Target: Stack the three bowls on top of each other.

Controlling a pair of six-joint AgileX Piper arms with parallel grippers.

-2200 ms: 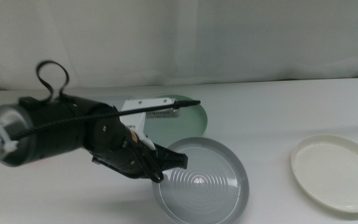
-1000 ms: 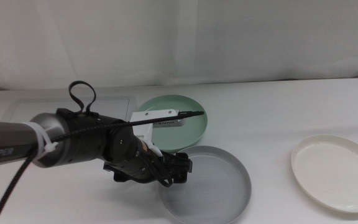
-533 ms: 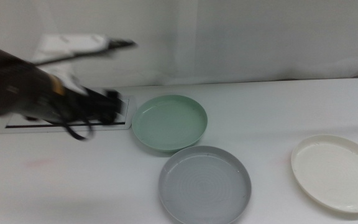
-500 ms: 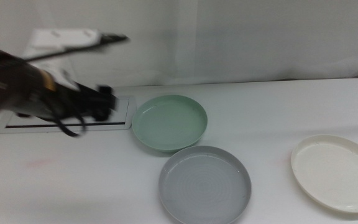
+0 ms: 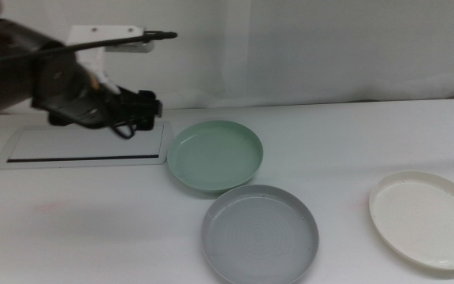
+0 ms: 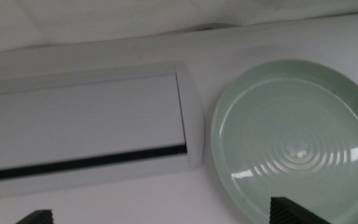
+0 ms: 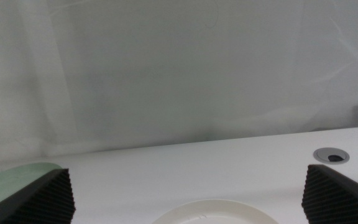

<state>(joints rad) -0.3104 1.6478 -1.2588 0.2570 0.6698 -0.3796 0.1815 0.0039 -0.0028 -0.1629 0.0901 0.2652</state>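
The mint green bowl is wider than the left gripper's open fingers, so the left gripper will next pick up the bowl by its thin raised rim (image 6: pixel 215 130).
Three bowls lie apart on the white table. The mint green bowl (image 5: pixel 215 155) is at the middle back. The grey bowl (image 5: pixel 260 234) lies flat just in front of it, their rims close. The white bowl (image 5: pixel 424 218) is at the right front. My left gripper (image 5: pixel 139 110) hangs open and empty above the back left of the table, to the left of the green bowl (image 6: pixel 297 149). In the left wrist view the left gripper (image 6: pixel 163 214) shows wide-set jaws. My right gripper (image 7: pixel 185 190) is open and out of the middle view, with the white bowl's rim (image 7: pixel 210 216) below it.
A flat white rectangular panel (image 5: pixel 85 146) lies at the back left under the left gripper and also shows in the left wrist view (image 6: pixel 79 137). A white curtain closes the back. A cable hole (image 7: pixel 331 155) sits at the far right of the table.
The left gripper held the tilted grey bowl by its rim, set it flat, let go and rose away to the back left over the panel. The bowls lie still.
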